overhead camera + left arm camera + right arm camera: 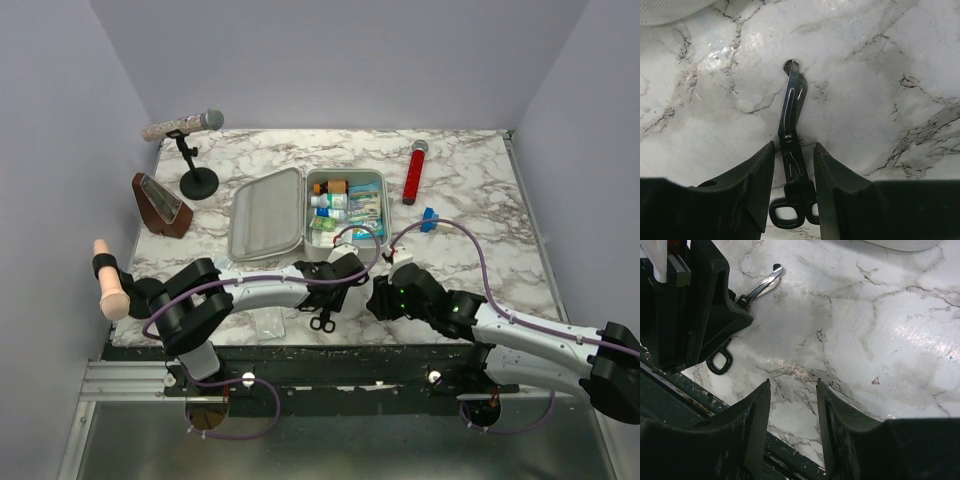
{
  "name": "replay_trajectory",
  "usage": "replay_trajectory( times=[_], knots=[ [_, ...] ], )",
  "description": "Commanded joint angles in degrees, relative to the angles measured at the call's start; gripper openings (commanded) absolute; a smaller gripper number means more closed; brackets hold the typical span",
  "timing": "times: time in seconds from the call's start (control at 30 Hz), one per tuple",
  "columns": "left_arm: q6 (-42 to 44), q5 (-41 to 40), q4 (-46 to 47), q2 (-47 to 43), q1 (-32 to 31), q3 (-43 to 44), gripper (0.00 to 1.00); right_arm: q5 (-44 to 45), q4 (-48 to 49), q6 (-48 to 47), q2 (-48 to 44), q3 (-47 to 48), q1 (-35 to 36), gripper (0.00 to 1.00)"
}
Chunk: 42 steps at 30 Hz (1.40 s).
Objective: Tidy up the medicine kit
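My left gripper should close on the scissors now, since the scissors (791, 115) lie between my fingers, which are down level with the pivot (789, 140).
The medicine kit (384, 203), a pale grey tin, stands open mid-table with its lid (266, 212) laid flat to the left; small bottles and packets fill it. Black-handled scissors (322, 322) lie shut on the marble near the front edge. In the left wrist view the scissors (791, 115) lie flat between the fingers of my left gripper (793, 145), which is open and straddles them without touching. It shows in the top view (328, 292) just above the handles. My right gripper (793, 382) is open and empty, to the right of the scissors (760, 287).
A red cylinder (414, 172) and a small blue object (429, 219) lie right of the kit. A microphone on a stand (185, 125), a brown wedge (160, 203) and a pink handle (108, 280) are at the left. A clear packet (268, 322) lies by the table's front edge.
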Motion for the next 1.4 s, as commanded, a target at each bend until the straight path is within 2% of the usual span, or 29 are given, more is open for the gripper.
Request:
replay_trajectory(
  times=[0.0, 0.2, 0.33, 0.53, 0.77, 1.1, 1.37],
  knots=[
    [0.4, 1.8, 1.1, 0.7, 1.3, 0.0, 0.46, 0.6, -0.2, 0.6, -0.7, -1.1, 0.2, 0.51],
    [0.9, 4.4, 2.8, 0.6, 4.1, -1.1, 0.4, 0.7, -0.3, 0.6, -0.7, -1.2, 0.2, 0.51],
    [1.6, 3.9, 1.8, 1.4, 4.1, -0.3, 0.34, 0.9, -0.4, 0.6, -0.6, -1.3, 0.2, 0.5],
    [2.3, 3.9, 0.8, 2.5, 4.1, 0.0, 0.31, 0.9, -0.2, 0.6, 0.1, -1.1, 0.2, 0.51],
    [2.4, 3.7, 0.5, 2.1, 4.0, -0.2, 0.1, 0.9, -0.1, 0.6, 0.3, -1.1, 0.2, 0.51],
    [2.6, 2.4, -2.3, -1.3, 3.9, 1.9, 0.01, 1.0, -0.2, 0.2, 0.2, -0.4, 0.2, 0.51],
    [2.7, 1.4, -4.1, -3.5, 3.9, 3.0, 0.0, 0.9, -0.2, 0.1, 0.5, -0.1, 0.2, 0.51]
  ],
)
